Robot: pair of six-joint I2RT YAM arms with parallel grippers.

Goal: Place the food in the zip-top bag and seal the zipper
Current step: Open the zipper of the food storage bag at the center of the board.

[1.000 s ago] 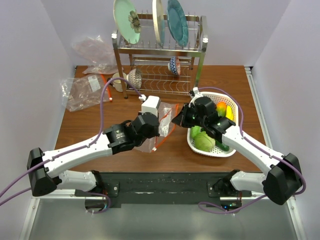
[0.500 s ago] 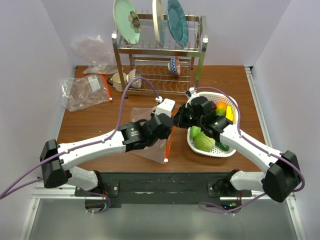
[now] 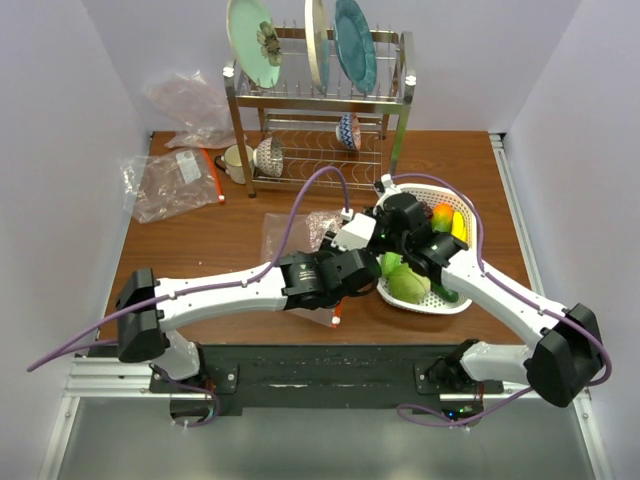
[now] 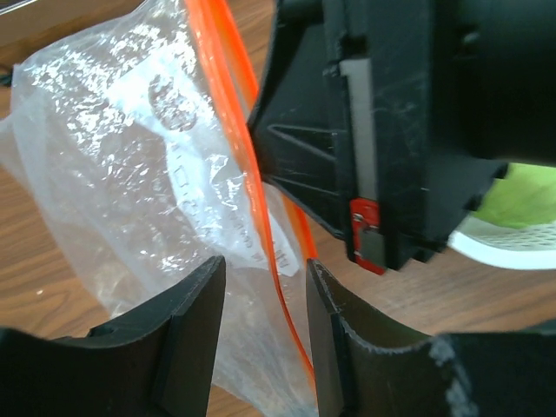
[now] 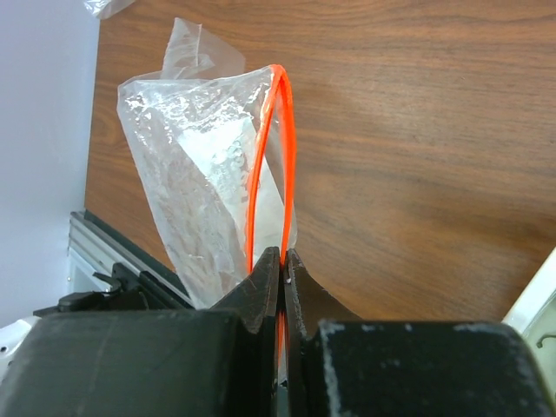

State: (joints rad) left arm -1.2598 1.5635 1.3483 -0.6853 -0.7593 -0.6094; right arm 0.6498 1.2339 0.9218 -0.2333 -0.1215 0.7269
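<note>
The piece of zipper passes beneath my left gripper's fingers and behind one, so my left gripper should move about 2 cm to the left and about 1 cm down first, before closing on the piece.
The zip-top bag [image 3: 290, 232] is clear and crumpled, at the table's middle. My right gripper [image 5: 282, 261] is shut on its orange-red zipper [image 5: 285, 130], which loops away from the jaws with the mouth parted. My left gripper [image 4: 265, 326] is open, its fingers [image 4: 187, 334] standing either side of one zipper strand [image 4: 261, 217], close beside the right gripper's black body [image 4: 391, 130]. The food lies in the white mesh basket [image 3: 455, 303]: a green cabbage [image 3: 408, 285], an orange fruit [image 3: 442, 215], a yellow banana [image 3: 459, 226] and a cucumber [image 3: 446, 294].
A metal dish rack [image 3: 320, 120] with plates and a bowl stands at the back. Two other clear bags [image 3: 170, 182] lie at the back left beside a mug [image 3: 238, 160]. Both arms crowd together left of the basket.
My left arm has swung right, up against the right gripper, and its jaws have opened. The bag has come down from the left gripper and hangs from the right one.
</note>
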